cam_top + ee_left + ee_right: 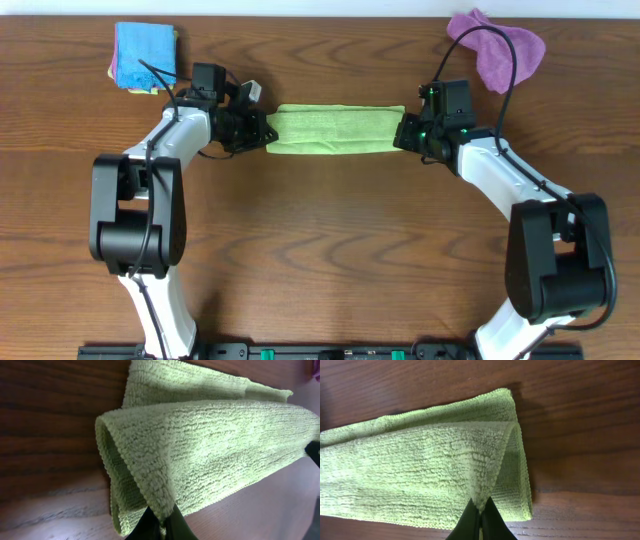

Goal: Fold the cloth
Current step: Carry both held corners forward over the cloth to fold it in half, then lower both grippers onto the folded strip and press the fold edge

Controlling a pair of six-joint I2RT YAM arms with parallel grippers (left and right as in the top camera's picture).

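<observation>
The fold in my left gripper's fingers lies over the green cloth's lower layer and would settle there if I opened now, so it is time to open.
A green cloth (pixel 335 129) lies folded into a long strip across the middle of the wooden table. My left gripper (pixel 262 130) is shut on the cloth's left end, and in the left wrist view its fingers (pixel 162 522) pinch a lifted fold of the cloth (pixel 200 450). My right gripper (pixel 405 131) is shut on the cloth's right end. In the right wrist view its fingers (pixel 480 515) pinch the top layer of the cloth (pixel 420 475) near the corner. The cloth is stretched between the two grippers.
A folded stack of blue, pink and yellow cloths (pixel 143 56) sits at the back left. A crumpled purple cloth (pixel 500 48) lies at the back right. The table (pixel 330 250) is brown wood.
</observation>
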